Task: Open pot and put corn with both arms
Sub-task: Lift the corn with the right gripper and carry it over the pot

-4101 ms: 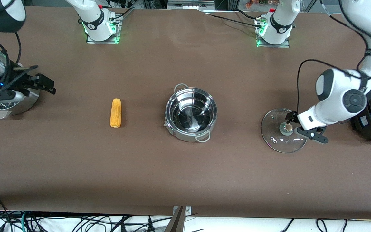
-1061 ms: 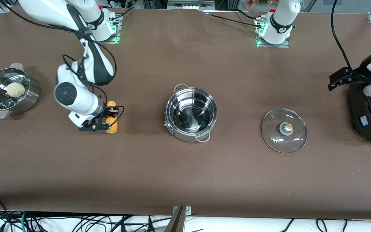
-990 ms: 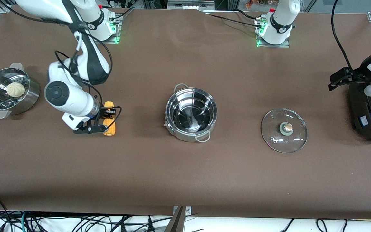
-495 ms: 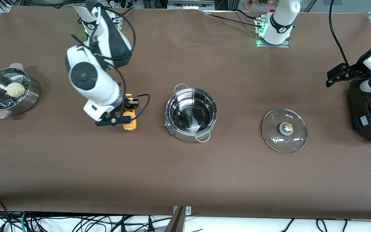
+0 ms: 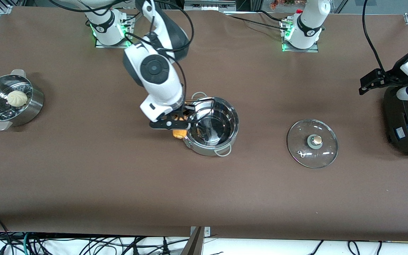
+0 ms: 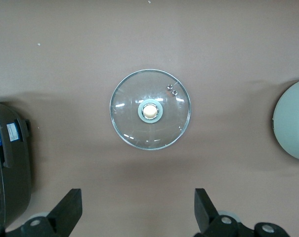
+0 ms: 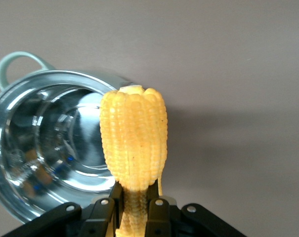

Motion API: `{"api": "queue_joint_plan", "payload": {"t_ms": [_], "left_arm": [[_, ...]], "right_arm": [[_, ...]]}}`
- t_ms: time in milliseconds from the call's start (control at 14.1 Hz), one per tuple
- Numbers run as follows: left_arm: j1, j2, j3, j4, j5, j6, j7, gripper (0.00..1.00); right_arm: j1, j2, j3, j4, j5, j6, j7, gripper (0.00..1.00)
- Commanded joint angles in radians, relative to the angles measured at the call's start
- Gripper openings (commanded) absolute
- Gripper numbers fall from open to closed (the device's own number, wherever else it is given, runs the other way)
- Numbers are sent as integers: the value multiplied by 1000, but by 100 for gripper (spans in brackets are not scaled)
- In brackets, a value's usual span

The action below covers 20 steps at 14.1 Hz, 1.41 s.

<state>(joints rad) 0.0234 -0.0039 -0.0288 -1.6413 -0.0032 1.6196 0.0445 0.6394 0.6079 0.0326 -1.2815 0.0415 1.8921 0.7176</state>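
Note:
The yellow corn [image 5: 179,133] is outside at the steel pot's rim [image 5: 234,126], so it is too early to release. The corn should go about 9 cm across, over the pot, and about 10 cm down inside it in my right gripper first.
The shiny steel pot [image 5: 221,122] stands open in the middle of the table, its inside empty; it also shows in the right wrist view [image 7: 45,143]. My right gripper [image 5: 176,122] is shut on the yellow corn [image 5: 179,133] and holds it in the air over the pot's rim at the right arm's end; in the right wrist view the corn [image 7: 133,140] sticks out between the fingers [image 7: 159,210]. My left gripper [image 5: 367,84] is open and empty, up in the air by the black cooker; its fingertips [image 6: 70,207] show wide apart.
The glass lid [image 5: 312,143] with a beige knob lies flat on the table toward the left arm's end, also in the left wrist view [image 6: 149,109]. A black cooker [image 5: 407,120] stands at that end. A steamer pan [image 5: 11,101] with a white bun stands at the right arm's end.
My right gripper closed on the corn, lifted it off the table and carried it to the pot's rim. My left arm let go of the lid earlier and now waits by the cooker.

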Motion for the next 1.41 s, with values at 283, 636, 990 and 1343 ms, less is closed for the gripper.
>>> {"api": "queue_joint_plan", "payload": {"t_ms": [283,636,990,1343], "left_arm": [[6,-18,0,-14,-8,-12,-8,100],[9,-18,4,-14,-8,-18,-6,100],[6,-18,-3,-11,-8,-18,-15,100],[0,4,-5,14,-6,-12,-6,100]], "right_arm": [[68,170,-10,175,66,80,140,10],[109,200,-11,174,67,99,189,10],[117,220,-11,172,64,99,204,11],[117,231,-14,172,55,117,197,11]]}}
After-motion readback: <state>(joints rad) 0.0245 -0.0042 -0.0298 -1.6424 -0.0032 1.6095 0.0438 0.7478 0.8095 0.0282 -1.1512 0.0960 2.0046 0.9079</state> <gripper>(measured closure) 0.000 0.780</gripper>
